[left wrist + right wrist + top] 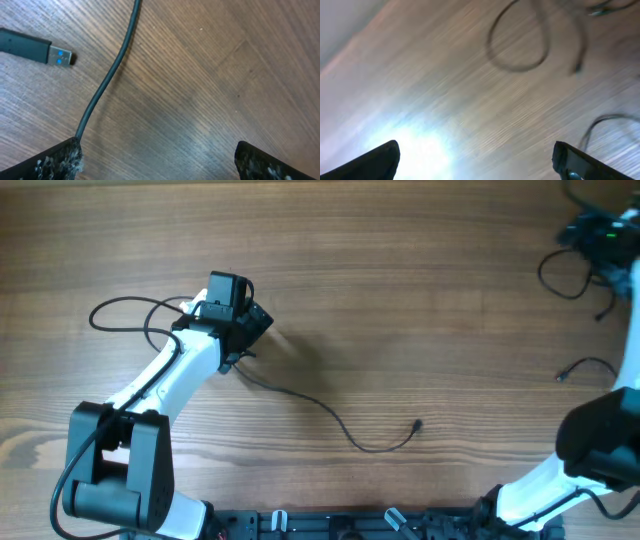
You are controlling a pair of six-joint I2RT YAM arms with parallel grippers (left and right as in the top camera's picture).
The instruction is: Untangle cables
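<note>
The long black cable has its USB plug end close to my open left gripper and its small plug end farther to the right, so my left gripper should next grab the cable along its part near the USB plug (35,50).
One long thin black cable (330,415) runs from a loop at the left (120,305), under my left gripper (245,330), to a small plug end (416,425). In the left wrist view that cable (107,80) passes just beside my left finger, and a black USB plug (35,50) lies on the wood. My left gripper (157,167) is open with bare table between its fingers. More cables lie at the far right: a loop (565,275) and a short piece (590,365). My right gripper (595,230) hovers there, open (477,162), with a blurred cable loop (520,45) ahead of it.
The wooden table (420,300) fills the view. The left arm's white link (170,375) and base (115,470) stand at the lower left. The right arm's base (600,445) is at the lower right, near the table's edge.
</note>
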